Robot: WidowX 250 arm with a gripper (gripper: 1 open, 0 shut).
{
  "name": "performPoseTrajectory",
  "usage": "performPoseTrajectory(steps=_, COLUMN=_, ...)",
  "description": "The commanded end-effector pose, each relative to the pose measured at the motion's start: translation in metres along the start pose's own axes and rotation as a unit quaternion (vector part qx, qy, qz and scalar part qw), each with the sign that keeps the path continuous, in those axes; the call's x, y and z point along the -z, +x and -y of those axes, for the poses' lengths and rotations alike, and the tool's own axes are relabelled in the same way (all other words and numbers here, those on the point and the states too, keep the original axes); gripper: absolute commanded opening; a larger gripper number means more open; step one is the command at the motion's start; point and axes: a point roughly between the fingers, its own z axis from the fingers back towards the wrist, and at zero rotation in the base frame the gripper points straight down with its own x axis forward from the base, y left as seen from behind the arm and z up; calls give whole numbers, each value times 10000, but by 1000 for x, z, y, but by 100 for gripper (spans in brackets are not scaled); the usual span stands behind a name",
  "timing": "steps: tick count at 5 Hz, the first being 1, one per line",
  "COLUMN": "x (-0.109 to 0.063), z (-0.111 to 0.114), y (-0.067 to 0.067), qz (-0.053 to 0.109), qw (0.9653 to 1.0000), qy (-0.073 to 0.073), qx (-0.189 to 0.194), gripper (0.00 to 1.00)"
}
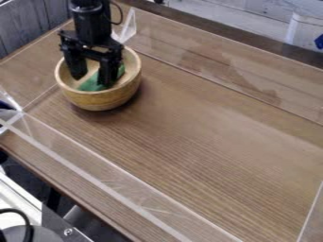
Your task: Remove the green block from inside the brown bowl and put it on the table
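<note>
I will next lift the green block (91, 84) out of the brown bowl and onto the table, and my gripper will grab it by its upper part (109, 69) for that.
The brown bowl (98, 93) stands at the far left of the table (202, 132). Inside it lies the green block (91, 84), only partly visible between the black fingers. My gripper (94, 68) reaches straight down into the bowl with its jaws open, one finger on each side of the block. Whether the fingers touch the block cannot be made out.
Low clear plastic walls (76, 151) run along the table's front and sides. A dark object (297, 26) sits beyond the far right edge. Wide bare wood stretches to the right of the bowl.
</note>
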Motion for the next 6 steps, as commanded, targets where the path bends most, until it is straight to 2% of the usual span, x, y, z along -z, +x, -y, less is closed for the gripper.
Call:
performPoseTrajectory(steps=1, x=-11, z=-8, y=10, qz=267, qw=9996, qy=79, qx=-76, gripper=100)
performPoseTrajectory(steps=5, x=-3, z=-9, y=17, qz=244, qw=9996, qy=20, qx=-132, gripper=100)
performPoseTrajectory(steps=6, x=-1, z=-9, y=17, qz=242, qw=9996, qy=15, qx=-149, gripper=0)
